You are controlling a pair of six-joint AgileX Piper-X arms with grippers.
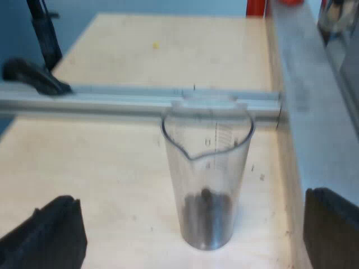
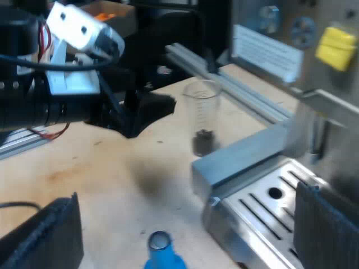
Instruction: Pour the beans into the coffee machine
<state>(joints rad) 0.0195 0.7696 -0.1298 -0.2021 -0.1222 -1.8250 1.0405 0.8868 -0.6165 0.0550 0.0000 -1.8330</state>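
Note:
My left gripper grabs the glass by its clear sides next, so the measuring glass's spouted rim [image 1: 192, 157] stays free to pour the beans.
A clear measuring glass [image 1: 207, 179] with dark coffee beans at its bottom stands upright on the pale wooden table [image 1: 112, 179]. My left gripper [image 1: 193, 235] is open, one black finger on either side of the glass and apart from it. In the right wrist view the same glass [image 2: 203, 117] stands close to the corner of the espresso machine's drip tray [image 2: 269, 196], with the left arm's gripper [image 2: 151, 109] next to it. My right gripper [image 2: 185, 235] is open above the table and holds nothing.
An aluminium rail [image 1: 140, 101] crosses the table just behind the glass. The machine's metal side [image 1: 314, 112] runs alongside the glass. A blue tamper [image 2: 161, 252] stands on the table between my right fingers. A yellow tag [image 2: 335, 45] shows on the machine's front.

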